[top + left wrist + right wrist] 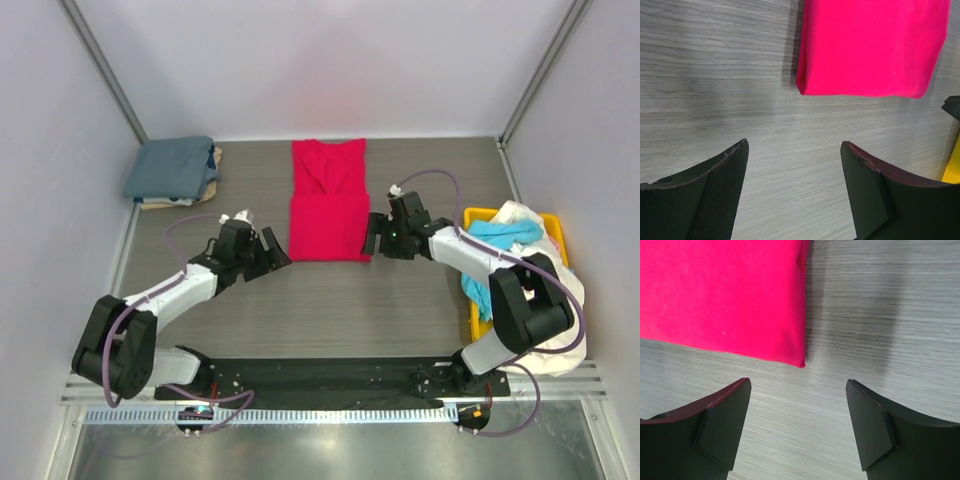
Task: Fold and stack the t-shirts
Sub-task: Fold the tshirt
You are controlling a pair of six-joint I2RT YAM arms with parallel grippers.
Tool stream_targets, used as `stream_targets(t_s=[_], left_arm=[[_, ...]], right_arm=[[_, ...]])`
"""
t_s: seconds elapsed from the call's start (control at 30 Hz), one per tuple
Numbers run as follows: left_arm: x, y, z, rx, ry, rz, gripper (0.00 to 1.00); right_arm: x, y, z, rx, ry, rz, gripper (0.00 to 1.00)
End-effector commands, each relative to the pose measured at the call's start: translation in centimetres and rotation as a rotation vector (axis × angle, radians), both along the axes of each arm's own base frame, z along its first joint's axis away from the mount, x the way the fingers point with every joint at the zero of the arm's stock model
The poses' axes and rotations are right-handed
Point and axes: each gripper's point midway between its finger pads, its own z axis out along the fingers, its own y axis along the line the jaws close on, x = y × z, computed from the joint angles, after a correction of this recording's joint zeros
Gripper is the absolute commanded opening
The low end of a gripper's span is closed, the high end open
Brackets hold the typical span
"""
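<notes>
The right gripper grabs the red-pink t-shirt's near corner next, opposite the left gripper's corner, to fold the t-shirt's near edge over evenly.
The red-pink t-shirt (328, 200) lies partly folded in the middle of the table, its near half doubled over. My left gripper (274, 250) is open and empty, just left of the shirt's near left corner (802, 90). My right gripper (372, 238) is open and empty, just right of the near right corner (799, 360). A folded slate blue-grey shirt (172, 166) lies on a tan one (212, 160) at the far left. Cyan (505, 238) and cream-white (520, 215) shirts sit in the yellow bin.
The yellow bin (478, 215) stands at the right edge, beside the right arm; its corner shows in the left wrist view (952, 165). Grey walls close in the table on three sides. Bare wood-grain table lies under both grippers.
</notes>
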Motion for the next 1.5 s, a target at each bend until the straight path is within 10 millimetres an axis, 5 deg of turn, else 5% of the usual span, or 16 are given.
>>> stream_targets(t_s=[0.0, 0.47, 0.77, 0.97, 1.0, 1.2, 1.23, 1.47], left_arm=[[1.9, -1.1, 0.7, -0.040, -0.074, 0.000, 0.75], [3.2, -2.4, -2.3, -0.070, -0.038, -0.003, 0.73], [4.3, -3.0, -4.2, -0.100, -0.011, 0.032, 0.65], [4.5, -3.5, -4.8, -0.116, -0.008, 0.032, 0.44], [4.7, -3.5, -4.8, -0.118, -0.013, 0.036, 0.31], [4.6, -4.5, -5.4, -0.114, -0.005, 0.020, 0.02], [4.5, -4.7, -5.2, -0.116, -0.008, 0.016, 0.00], [2.2, -4.2, -3.2, -0.067, -0.013, 0.009, 0.00]], right_arm=[[2.2, 1.5, 1.8, 0.209, -0.098, -0.029, 0.83], [3.2, 2.5, -2.3, 0.327, -0.032, -0.055, 0.82], [1.6, 2.9, -3.4, 0.369, 0.028, -0.067, 0.65], [0.7, 2.6, -4.3, 0.366, 0.052, -0.070, 0.46], [0.7, 2.7, -4.4, 0.370, 0.056, -0.075, 0.43], [0.5, 2.9, -5.0, 0.384, 0.064, -0.067, 0.10], [0.6, 2.9, -4.8, 0.385, 0.061, -0.067, 0.02], [-0.7, 2.0, -3.0, 0.355, 0.053, -0.076, 0.01]])
